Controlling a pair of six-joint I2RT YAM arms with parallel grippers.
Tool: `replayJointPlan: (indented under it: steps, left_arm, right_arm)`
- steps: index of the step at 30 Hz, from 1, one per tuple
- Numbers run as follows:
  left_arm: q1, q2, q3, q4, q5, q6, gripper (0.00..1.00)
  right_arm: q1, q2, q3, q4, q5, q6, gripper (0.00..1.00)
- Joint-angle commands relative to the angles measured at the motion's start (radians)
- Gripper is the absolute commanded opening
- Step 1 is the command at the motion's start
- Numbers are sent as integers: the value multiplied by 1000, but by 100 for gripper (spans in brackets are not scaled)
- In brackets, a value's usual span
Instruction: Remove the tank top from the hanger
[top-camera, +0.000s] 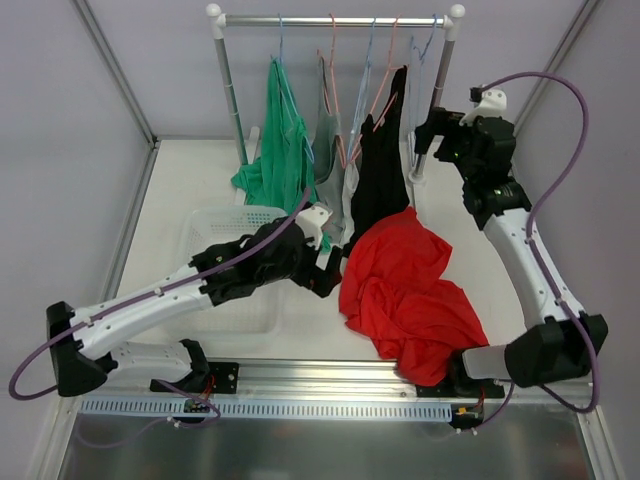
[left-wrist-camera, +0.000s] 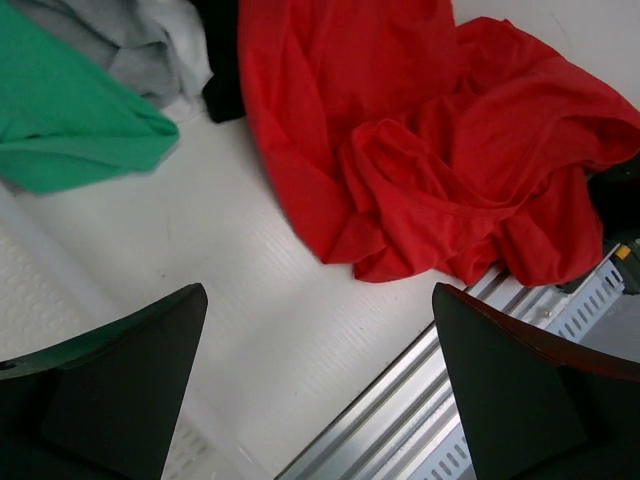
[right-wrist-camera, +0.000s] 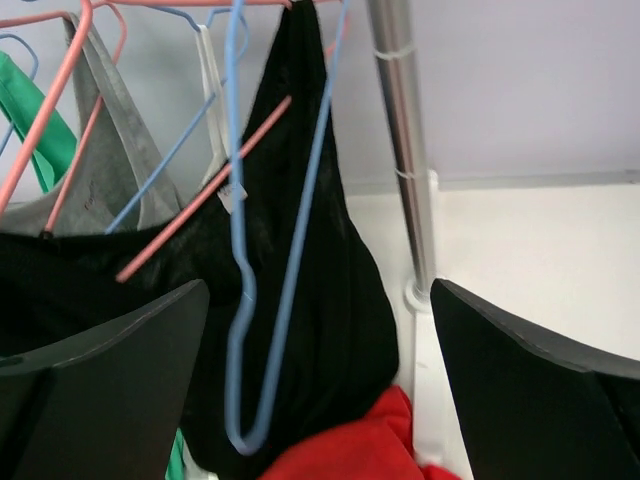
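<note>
My left gripper grabs the crumpled middle of the red tank top next, to lift it as a bundle into the basket.
A red tank top lies crumpled on the table, off any hanger; it also shows in the left wrist view. A black top hangs on a pink hanger from the rack bar. An empty blue hanger hangs in front of the black top. My left gripper is open and empty, low over the table just left of the red top. My right gripper is open and empty, raised beside the rack's right post.
A green top and a grey top hang further left on the rack, their hems reaching the table. A clear plastic basket sits under my left arm. The metal rail runs along the table's near edge.
</note>
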Motion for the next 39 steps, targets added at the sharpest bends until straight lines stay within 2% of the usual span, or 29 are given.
replayJointPlan:
  steps: [1,2,7,9,12,15,19,26,27,28,29,30,31,32,35,36,39]
  left_arm:
    - [-1,146,99,94,160,92,99]
    - [-6,184,139,106,215,105,99]
    - [-44,446,290,117,286,180,99]
    - [-58,520,341,117,309,197,99]
    - [-67,681,449,116,337,214,99]
    - [-72,883,547,113,343,200,99]
    - [-98,1034,634,99,338,174,99]
    - [-185,1143,625,74,318,132,97]
    - [-190,1157,621,73,318,125,80]
    - [-200,1162,608,73,312,122,69]
    - [-204,1166,602,73,308,111,52]
    - [-207,1167,598,71,292,105,20]
    - [-208,1162,582,70,279,97,7]
    - [-207,1150,573,70,266,85,0]
    - [-207,1067,539,65,164,71,0]
    - [-207,1003,532,62,106,68,0]
    - [-207,847,515,57,52,72,0]
  right_arm:
    - [-33,-184,-39,-92,47,19,100]
    - [-37,-258,-66,-181,61,19,100]
    - [-57,-545,-180,-457,239,-14,100]
    - [-57,-694,-218,-502,308,-14,100]
    - [-57,-832,-205,-571,307,-30,100]
    - [-57,-891,-156,-637,258,-55,99]
    - [-56,-919,-108,-714,193,-95,99]
    - [-53,-955,-94,-717,133,-98,99]
    - [-53,-957,-97,-717,124,-95,99]
    - [-53,-958,-99,-712,118,-93,100]
    - [-53,-965,-108,-706,115,-92,99]
    - [-54,-968,-114,-702,109,-92,99]
    - [-53,-971,-119,-688,106,-90,99]
    - [-53,-975,-123,-682,104,-89,99]
    - [-53,-980,-126,-679,106,-89,99]
    - [-54,-982,-125,-677,102,-89,99]
    - [-53,-985,-123,-674,107,-89,100]
